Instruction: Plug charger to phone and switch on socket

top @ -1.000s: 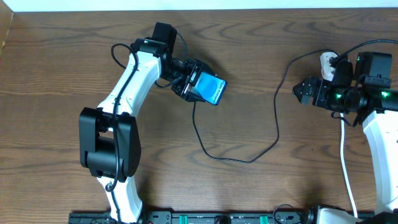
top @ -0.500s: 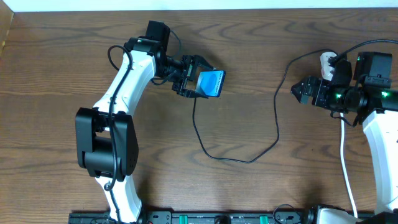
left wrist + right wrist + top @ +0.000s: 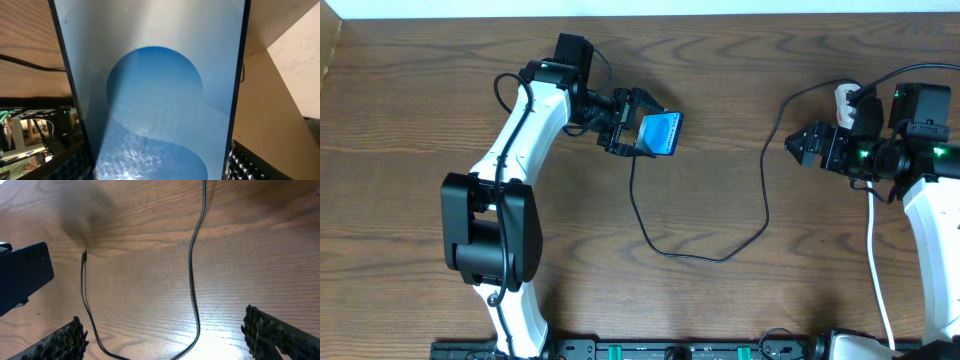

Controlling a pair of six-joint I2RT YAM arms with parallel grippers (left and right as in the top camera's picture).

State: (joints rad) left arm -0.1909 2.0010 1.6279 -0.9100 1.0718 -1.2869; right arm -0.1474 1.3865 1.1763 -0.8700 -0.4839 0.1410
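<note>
Next, my right gripper pinches the phone across screen and back at its loose end (image 3: 671, 134) (image 3: 40, 271), so that my left gripper then re-holds it for plugging.
My left gripper (image 3: 636, 128) is shut on the phone (image 3: 660, 133) and holds it tilted above the table's back middle. In the left wrist view the phone's light blue screen with a darker blue circle (image 3: 155, 85) fills the frame between the pads (image 3: 240, 162). The charger's black cable (image 3: 720, 257) loops across the table. Its plug tip (image 3: 632, 161) lies just below the phone, apart from it, and shows in the right wrist view (image 3: 84, 256). The white adapter (image 3: 845, 97) sits at the far right. My right gripper (image 3: 801, 147) is open and empty. The socket is mostly hidden under my right arm.
A white cord (image 3: 876, 270) runs down the right side under my right arm. In the right wrist view the cable (image 3: 192, 275) crosses bare wood between my fingers (image 3: 270, 335), and a dark block (image 3: 22, 277) stands at the left edge.
My left gripper has lifted and turned the phone, moving it slightly up and right; little change in the last half second. My right gripper has crept a little left.
</note>
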